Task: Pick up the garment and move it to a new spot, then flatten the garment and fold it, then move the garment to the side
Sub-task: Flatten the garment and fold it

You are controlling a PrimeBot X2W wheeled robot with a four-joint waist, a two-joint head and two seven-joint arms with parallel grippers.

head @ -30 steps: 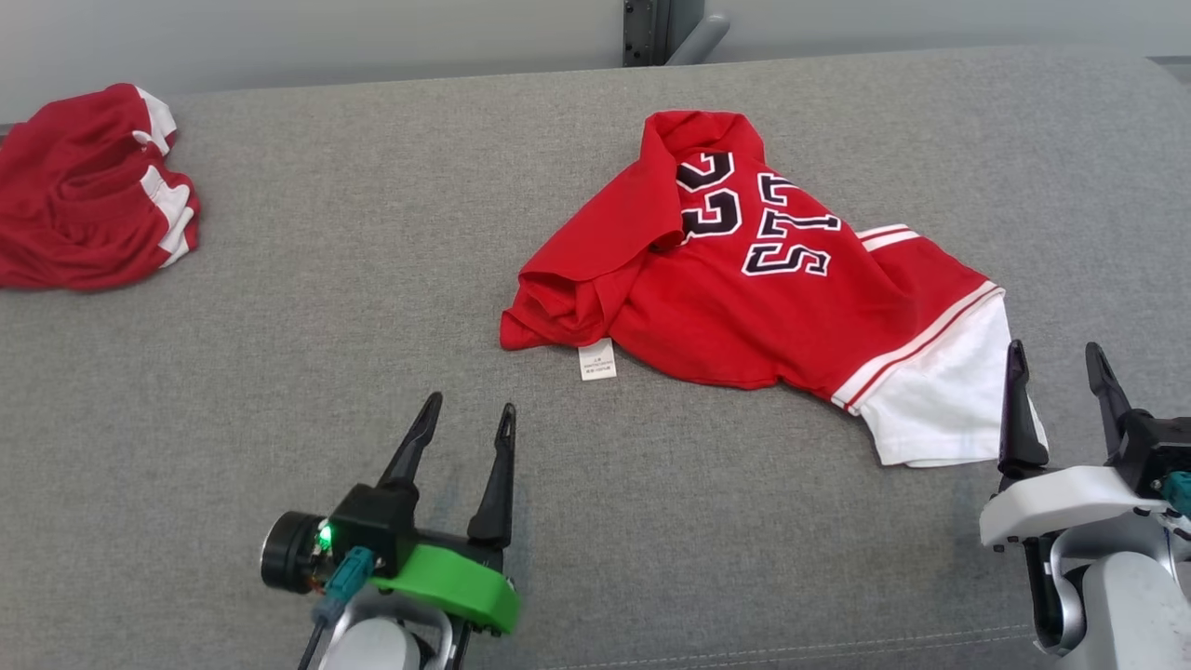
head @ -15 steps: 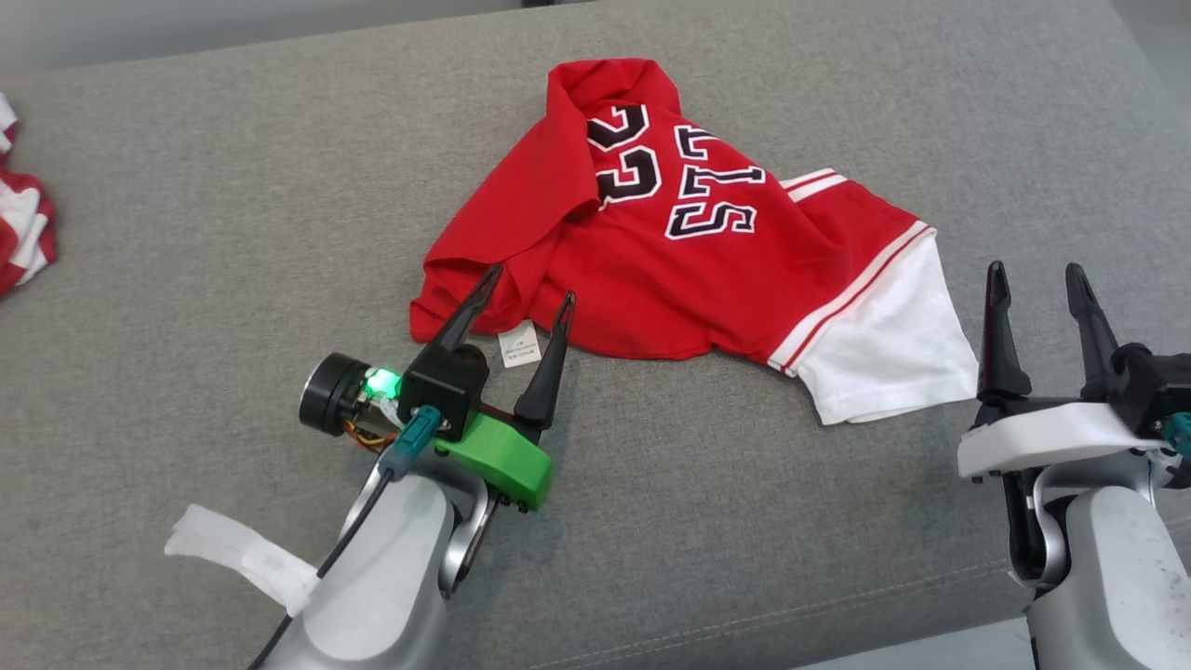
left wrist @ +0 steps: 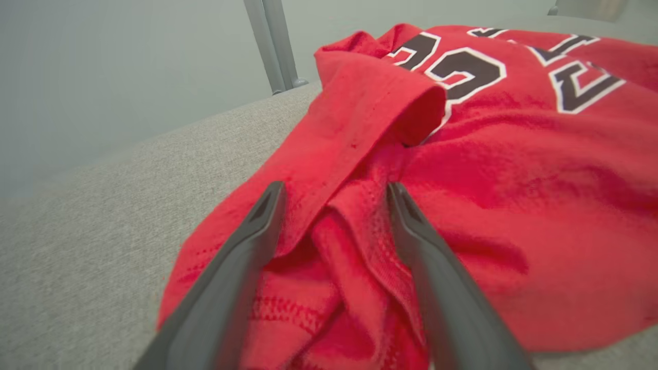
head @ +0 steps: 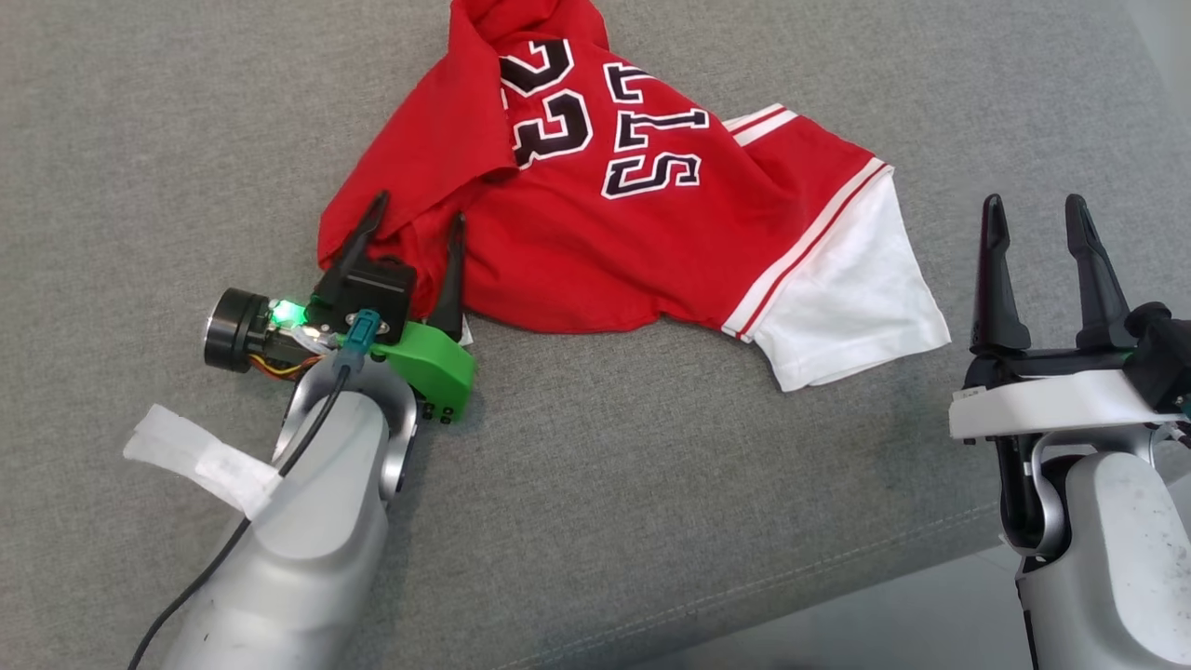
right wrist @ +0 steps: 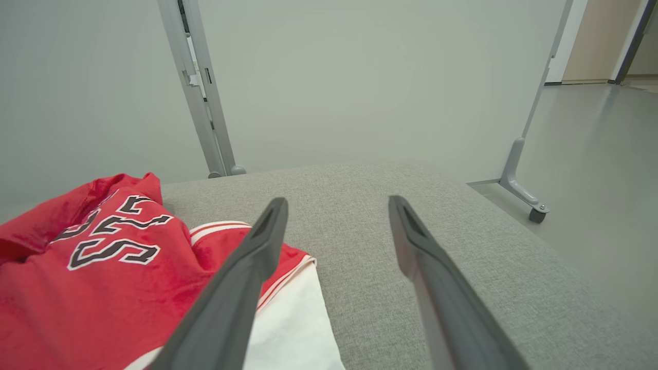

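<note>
My left gripper will take hold of the bunched hem corner [head: 418, 244] next, because a fold stands up at the hem while the garment's lettered body [head: 625, 212] lies flat.
The garment [head: 595, 233] is a red jersey with black-and-white lettering and a white sleeve, lying crumpled on the grey cushion [head: 595, 484]. My left gripper [head: 417, 207] stands open over the jersey's bunched lower-left corner, its two fingers straddling a red fold [left wrist: 339, 226]. In the left wrist view the left gripper [left wrist: 334, 192] has cloth between its fingers, unpinched. My right gripper [head: 1036, 207] is open to the right of the white sleeve [head: 837, 316], with nothing between its fingers. Through the right wrist view, the right gripper [right wrist: 336, 203] points over bare cushion beside the jersey [right wrist: 103, 267].
The cushion's front edge [head: 837, 577] runs along the lower right, with floor beyond it. A grey wall panel on a metal post [right wrist: 198, 87] stands behind the cushion. A castor foot [right wrist: 529, 203] rests on the floor to the right.
The camera has tilted down and right, shifting the whole scene. My left gripper has advanced onto the jersey's lower-left corner, fingers still open. The right gripper stays open beside the sleeve.
</note>
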